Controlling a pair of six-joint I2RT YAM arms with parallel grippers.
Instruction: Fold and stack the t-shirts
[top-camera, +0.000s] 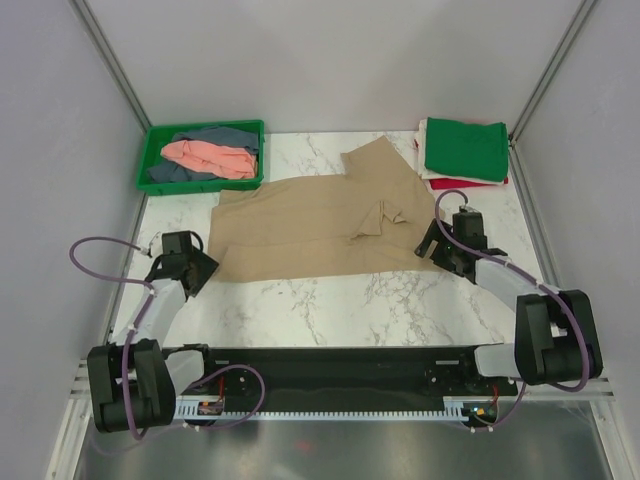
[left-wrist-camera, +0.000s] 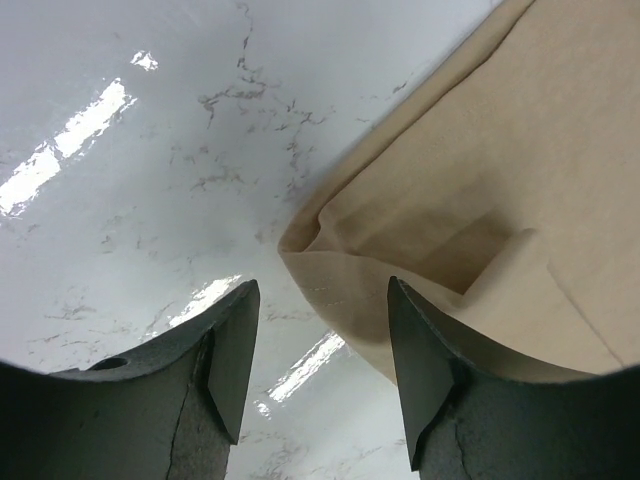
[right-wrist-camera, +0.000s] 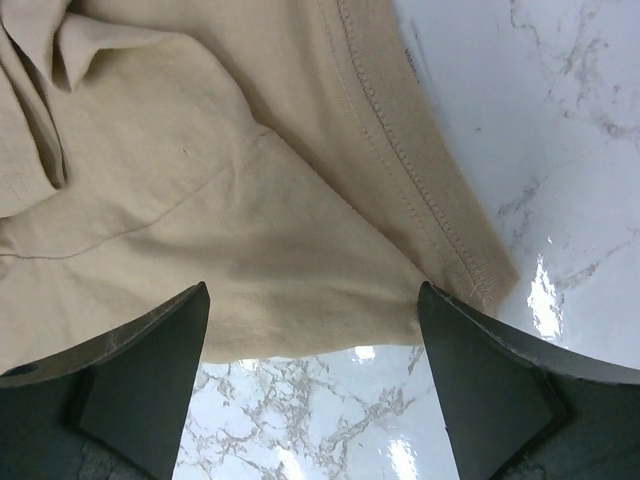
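The tan-beige t-shirt has to be pulled flat for folding, so the robot's left gripper will next grab its near corner, opposite the right gripper.
A tan-beige t-shirt lies spread across the middle of the marble table, with one sleeve folded over near its right side. My left gripper stands open at the shirt's near left corner. In the left wrist view that corner lies just ahead of the left gripper, and the shirt's edge is between the open fingers. My right gripper is open at the shirt's near right edge. The right wrist view shows the hem and stitched edge just beyond the right gripper, which holds nothing.
A green tray at the back left holds a salmon pink shirt on a grey-blue one. At the back right a folded dark green shirt lies on a red one. Grey walls enclose the table on three sides.
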